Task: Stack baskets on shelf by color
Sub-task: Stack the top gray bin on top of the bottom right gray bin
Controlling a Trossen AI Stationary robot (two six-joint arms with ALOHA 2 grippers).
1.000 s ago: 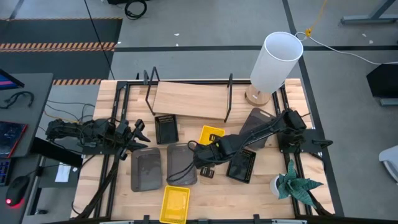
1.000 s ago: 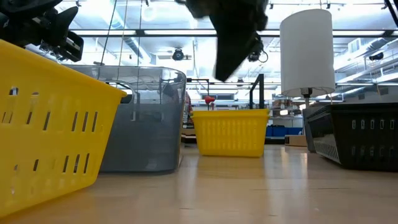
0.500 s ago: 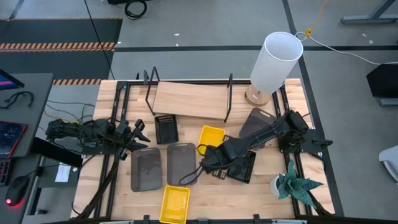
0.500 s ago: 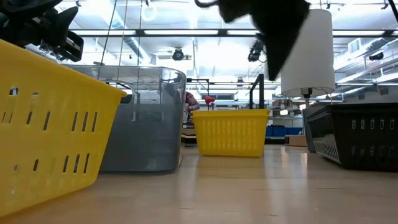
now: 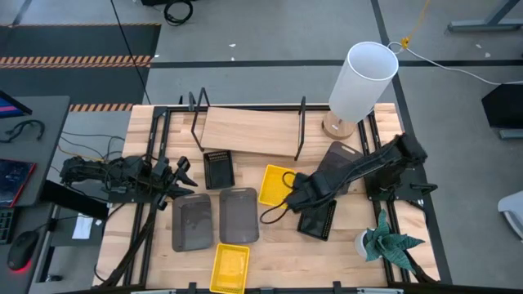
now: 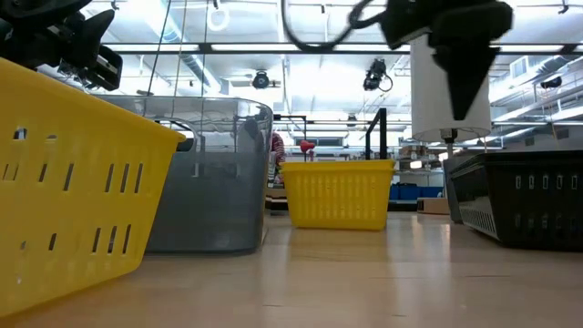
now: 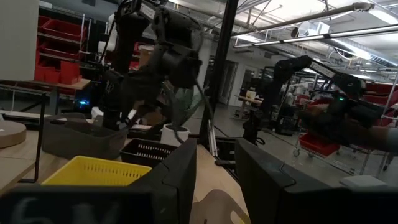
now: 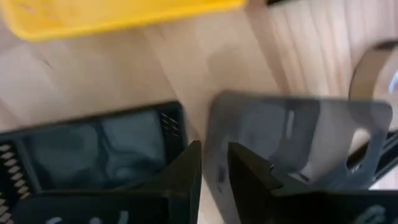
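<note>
My right gripper next needs to take hold of the grey basket beside the black one by its rim [image 8: 214, 140], so that I can stack the grey baskets together by color.
Several baskets lie on the table in the high view: a black one [image 5: 218, 169], a yellow one [image 5: 277, 184], two grey ones [image 5: 191, 222] [image 5: 239, 215], a yellow one near the front edge [image 5: 231, 267], a black one [image 5: 318, 218] and a grey one [image 5: 335, 166] partly under the right arm. The shelf [image 5: 249, 131] stands at the far side with nothing on its plank. My right gripper [image 5: 297, 193] hangs open and holds nothing, over the table between the yellow, black and grey baskets; its wrist view shows the black basket [image 8: 93, 149] and the grey one [image 8: 298, 143] below. My left gripper [image 5: 181, 175] waits open at the left.
A white lamp [image 5: 360, 80] stands at the far right corner, beside the shelf's right end. A small potted plant [image 5: 386, 242] sits near the right front corner. Bare tabletop shows between the shelf and the baskets, and in front of the black basket.
My right gripper has swung from above the middle grey basket toward the table's right and a little toward the far edge, ending beside the yellow basket. It holds nothing throughout. No basket has moved.
</note>
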